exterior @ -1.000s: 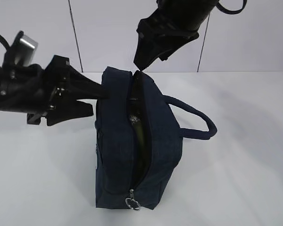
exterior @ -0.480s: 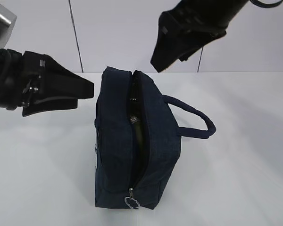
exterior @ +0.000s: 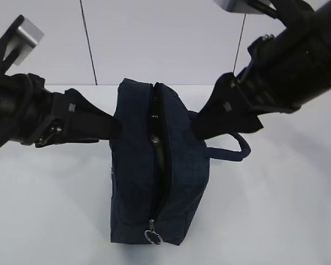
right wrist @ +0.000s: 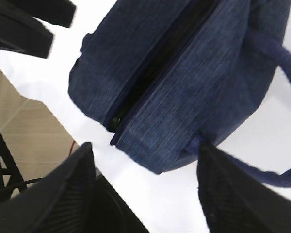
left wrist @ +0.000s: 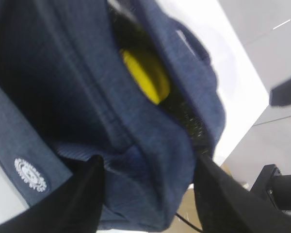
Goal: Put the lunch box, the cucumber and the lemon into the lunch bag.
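My left gripper grabs the lunch bag by the narrow cloth fold at the bag's corner [left wrist: 154,167] next. The lunch bag's stuffed body spreads wider than the gripper's fingers.
The navy lunch bag [exterior: 140,165] stands in the middle of the table, its top zipper open, with the ring pull [exterior: 153,237] at the near end. In the left wrist view the yellow lemon [left wrist: 143,75] lies inside the bag [left wrist: 63,73]. A dark green shiny surface, the cucumber [exterior: 156,144], shows in the slot. The lunch box is hidden. My left gripper [exterior: 111,128] is open at the bag's left side, and its jaws [left wrist: 148,194] straddle a corner of the bag. My right gripper [exterior: 201,130] is open at the bag's right side by the handle [exterior: 237,150]. Its jaws [right wrist: 145,189] are spread around the bag's end [right wrist: 174,97].
The white table [exterior: 276,210] runs all round the bag, with a pale wall behind it. The bag's white round logo [left wrist: 30,174] faces the left side. The table's edge and the floor [right wrist: 34,136] show in the right wrist view.
The right gripper has come down from above the bag's far end to its right side. The left gripper backed off to the left, then returned to the left side.
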Tool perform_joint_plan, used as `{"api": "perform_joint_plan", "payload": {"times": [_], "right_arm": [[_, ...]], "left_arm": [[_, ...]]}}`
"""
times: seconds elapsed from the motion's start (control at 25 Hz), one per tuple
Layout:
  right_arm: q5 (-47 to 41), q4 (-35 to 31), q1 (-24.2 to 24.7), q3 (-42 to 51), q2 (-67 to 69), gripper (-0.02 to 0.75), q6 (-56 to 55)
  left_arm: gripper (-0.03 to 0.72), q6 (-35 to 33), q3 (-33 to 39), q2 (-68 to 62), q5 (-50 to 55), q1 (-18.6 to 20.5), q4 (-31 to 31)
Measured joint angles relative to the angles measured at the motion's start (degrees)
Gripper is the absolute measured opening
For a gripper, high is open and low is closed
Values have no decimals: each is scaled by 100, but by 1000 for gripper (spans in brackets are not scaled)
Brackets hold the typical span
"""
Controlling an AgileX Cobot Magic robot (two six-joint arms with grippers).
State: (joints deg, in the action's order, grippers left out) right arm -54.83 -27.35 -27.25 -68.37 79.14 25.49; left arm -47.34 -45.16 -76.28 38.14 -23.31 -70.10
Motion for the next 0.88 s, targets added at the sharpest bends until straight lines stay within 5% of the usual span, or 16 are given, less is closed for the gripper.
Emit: {"api": "perform_joint_plan", "payload": {"times": [0.56,0.88], "right_arm": [[789,-2548,0,2163,-354,503,2229],[937,-2862,0,2607,-354,503,2820]], "left_arm": [[426,0,0,-653,-57,-167,18],[424,4,0,-745,-199,-189,-336]]}}
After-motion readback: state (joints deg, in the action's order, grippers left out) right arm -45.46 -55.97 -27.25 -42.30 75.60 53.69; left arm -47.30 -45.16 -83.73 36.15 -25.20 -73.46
